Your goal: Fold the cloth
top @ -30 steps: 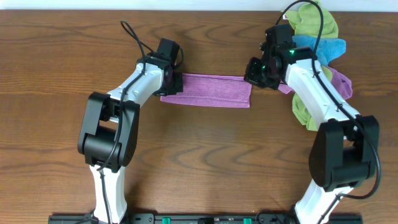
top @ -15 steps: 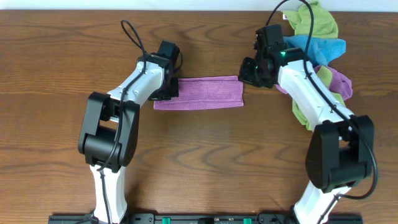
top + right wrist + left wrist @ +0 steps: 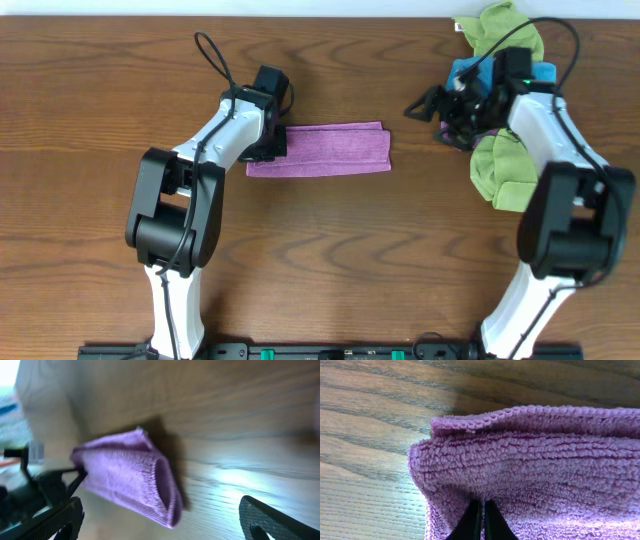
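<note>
My right gripper is to grab the cloth next by its looped folded end (image 3: 386,152) (image 3: 165,488), opposite my left gripper, and so fold the cloth over the strip.
The cloth (image 3: 325,150) is a lilac microfibre towel lying on the wooden table as a long folded strip. My left gripper (image 3: 272,142) is at the strip's left end. In the left wrist view its black fingertips (image 3: 481,519) are pressed together with the fluffy pile of the cloth (image 3: 540,460) pinched between them. My right gripper (image 3: 424,108) hangs to the right of the strip, apart from it, jaws wide open and empty. The right wrist view is blurred; it shows the cloth's looped folded end (image 3: 132,477) beyond my open right gripper (image 3: 161,520).
A heap of other cloths sits at the back right: lime-green ones (image 3: 508,165), a bright blue one (image 3: 466,76) and a bit of purple (image 3: 447,130). The right arm reaches over this heap. Bare wood (image 3: 330,260) lies in front of the strip.
My right gripper has opened, released the strip's right end and pulled back to the right toward the heap. The strip lies flat a little further left; the left gripper has moved left with it.
</note>
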`<state>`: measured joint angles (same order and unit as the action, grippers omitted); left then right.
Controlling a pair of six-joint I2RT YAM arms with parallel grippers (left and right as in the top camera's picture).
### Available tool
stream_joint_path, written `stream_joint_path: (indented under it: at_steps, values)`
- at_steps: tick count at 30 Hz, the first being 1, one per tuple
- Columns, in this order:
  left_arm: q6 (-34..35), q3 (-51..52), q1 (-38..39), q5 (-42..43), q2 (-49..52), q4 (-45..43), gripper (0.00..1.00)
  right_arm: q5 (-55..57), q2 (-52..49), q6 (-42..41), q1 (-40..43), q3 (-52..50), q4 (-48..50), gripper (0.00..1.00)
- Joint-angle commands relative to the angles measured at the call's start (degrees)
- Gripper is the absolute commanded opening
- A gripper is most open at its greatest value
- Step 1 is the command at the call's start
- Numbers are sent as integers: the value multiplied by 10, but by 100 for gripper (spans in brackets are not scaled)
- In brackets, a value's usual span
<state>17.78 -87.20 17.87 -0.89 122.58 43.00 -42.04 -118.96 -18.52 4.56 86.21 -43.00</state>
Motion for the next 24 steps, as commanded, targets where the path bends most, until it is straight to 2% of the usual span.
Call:
stream_joint_path:
  at_steps: [1,11,16,18,20,22,24]
  values:
    - [2,5,-3,-21,24,5,6,-101,-40,28,-28,5,0,99]
    - [2,5,-3,-21,24,5,6,-59,-90,1,-66,5,26,98]
    - [2,5,-3,-12,24,2,6,-60,-100,-14,-81,5,37,87]
    - [2,5,-3,2,24,-2,6,-60,-104,-14,-94,5,36,76]
    - [3,5,-3,8,24,-5,6,-57,-106,-14,-103,5,36,59]
    - [2,5,-3,7,24,-6,6,-45,-106,-14,-109,6,37,35]
    - [2,4,-5,7,23,-6,6,-44,-106,-25,-107,8,36,2]
